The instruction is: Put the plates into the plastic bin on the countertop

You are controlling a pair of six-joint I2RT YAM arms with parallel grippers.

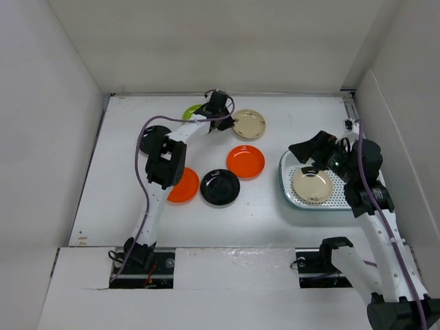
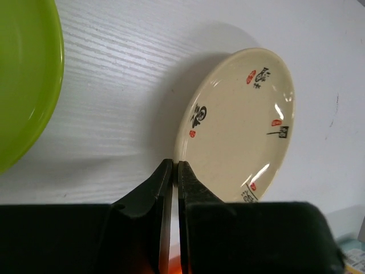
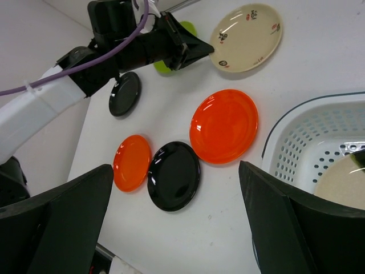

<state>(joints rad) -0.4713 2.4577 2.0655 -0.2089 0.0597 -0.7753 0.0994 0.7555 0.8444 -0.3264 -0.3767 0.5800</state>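
The cream plate needs to go over into the plastic bin [image 1: 283, 179], so my right gripper should next grab the cream plate's free rim [image 1: 264, 126], opposite my left gripper.
My left gripper [image 2: 175, 165] is shut on the near rim of a cream plate [image 2: 239, 125] with red and black marks, which tilts up off the countertop [image 1: 261, 206] at the back [image 1: 249, 124]. A lime green plate [image 2: 23, 74] lies just left of it. My right gripper [image 3: 177, 228] is open and empty, above the left end of the plastic bin [image 1: 283, 179]. Another cream plate [image 1: 312, 185] lies inside the bin. Two orange plates [image 1: 245, 161] [image 1: 183, 185] and a black plate [image 1: 220, 187] lie mid-table.
A second black plate [image 3: 124, 93] lies at the far left, partly under the left arm [image 1: 165, 161]. White walls bound the countertop at the back and on both sides. The bin's left rim [image 3: 285, 123] is close to the larger orange plate [image 3: 223, 125].
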